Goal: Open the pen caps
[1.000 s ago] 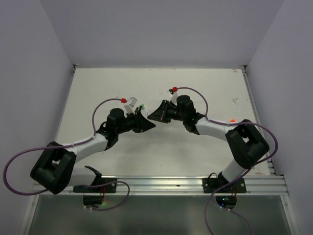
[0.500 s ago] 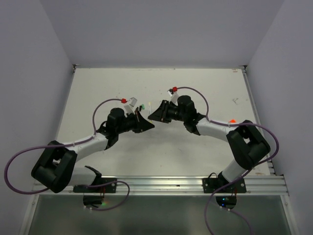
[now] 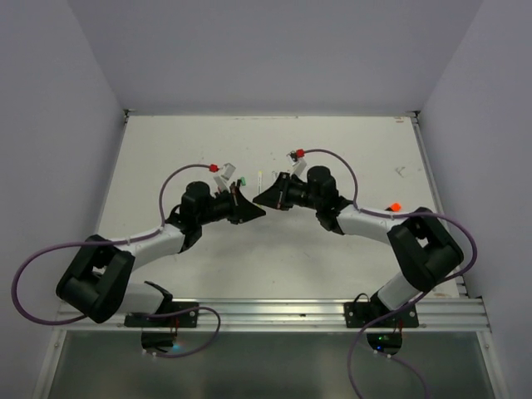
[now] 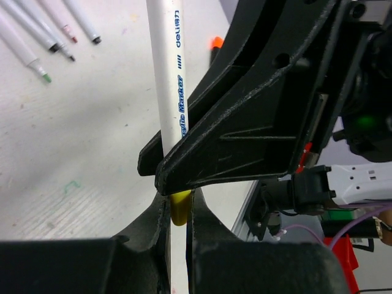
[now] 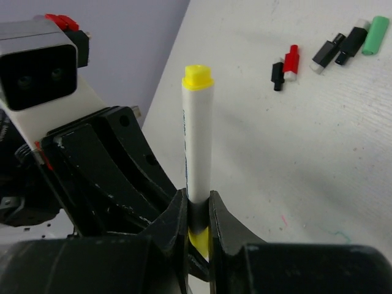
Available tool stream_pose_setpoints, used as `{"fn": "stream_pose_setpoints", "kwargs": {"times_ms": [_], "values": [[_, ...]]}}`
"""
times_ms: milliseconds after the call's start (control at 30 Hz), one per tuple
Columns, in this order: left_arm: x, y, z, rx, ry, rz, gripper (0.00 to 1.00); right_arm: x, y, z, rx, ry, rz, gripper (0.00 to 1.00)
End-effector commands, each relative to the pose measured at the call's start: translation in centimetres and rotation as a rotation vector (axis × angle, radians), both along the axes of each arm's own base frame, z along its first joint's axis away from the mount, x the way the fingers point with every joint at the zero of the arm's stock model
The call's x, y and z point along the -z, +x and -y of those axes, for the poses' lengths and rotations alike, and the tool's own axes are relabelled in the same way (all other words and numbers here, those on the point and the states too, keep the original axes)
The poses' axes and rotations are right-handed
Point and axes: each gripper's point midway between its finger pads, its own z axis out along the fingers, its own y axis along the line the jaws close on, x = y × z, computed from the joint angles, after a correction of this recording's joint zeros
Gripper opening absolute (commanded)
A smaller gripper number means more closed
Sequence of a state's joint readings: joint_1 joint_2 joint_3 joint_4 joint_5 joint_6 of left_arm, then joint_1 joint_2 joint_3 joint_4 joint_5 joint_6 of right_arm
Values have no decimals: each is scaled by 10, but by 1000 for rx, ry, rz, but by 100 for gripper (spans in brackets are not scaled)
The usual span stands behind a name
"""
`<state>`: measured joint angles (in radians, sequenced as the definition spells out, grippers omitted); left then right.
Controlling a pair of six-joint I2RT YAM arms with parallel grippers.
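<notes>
The left gripper holds the yellow pen cap (image 4: 179, 211), so the white body of the pen would slip out of the cap if the robot raised its right gripper now.
A white pen barrel (image 4: 170, 79) stands between both grippers. My left gripper (image 4: 177, 202) is shut on the yellow pen cap (image 4: 179, 211) at the pen's lower end. My right gripper (image 5: 197, 205) is shut on the white barrel (image 5: 198, 141) just above that cap (image 5: 199, 237); the barrel's free end has a yellow plug (image 5: 197, 76). In the top view the two grippers (image 3: 248, 208) (image 3: 268, 196) meet tip to tip at mid-table. Loose pen caps lie on the table: black and red (image 5: 285, 66), black (image 5: 343, 44), green (image 5: 375, 34).
Several uncapped white pens (image 4: 43, 30) lie side by side on the white table (image 3: 166, 158). An orange-tipped piece (image 4: 214, 44) lies beyond the right gripper; a small orange thing (image 3: 396, 205) lies at the right. Purple cables loop over both arms. Walls enclose three sides.
Both grippers have shifted slightly to the right and back, still joined at the pen. The pen's yellow free end now shows above them.
</notes>
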<state>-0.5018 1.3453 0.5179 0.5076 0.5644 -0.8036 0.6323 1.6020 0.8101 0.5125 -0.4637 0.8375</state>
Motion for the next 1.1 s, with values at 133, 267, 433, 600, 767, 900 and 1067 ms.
{"fn": "stream_pose_setpoints", "kwargs": {"times_ms": [133, 267, 433, 600, 767, 900, 1067], "values": [[-48, -47, 15, 277, -174, 199, 0, -113, 44, 33, 64, 377, 267, 0], [-49, -52, 13, 295, -158, 205, 0, -122, 51, 34, 32, 395, 273, 0], [-48, -55, 12, 302, -171, 210, 0, -128, 49, 35, -37, 487, 262, 0], [-50, -54, 11, 282, -184, 193, 0, -135, 50, 39, -91, 604, 244, 0], [38, 25, -59, -283, 392, -54, 0, -45, 101, 63, 211, 92, 82, 0], [65, 35, -114, -567, 556, -152, 0, 30, 104, 113, 319, -383, -58, 0], [64, 47, -147, -764, 563, -148, 0, 70, 110, 164, 422, -666, -100, 0]]}}
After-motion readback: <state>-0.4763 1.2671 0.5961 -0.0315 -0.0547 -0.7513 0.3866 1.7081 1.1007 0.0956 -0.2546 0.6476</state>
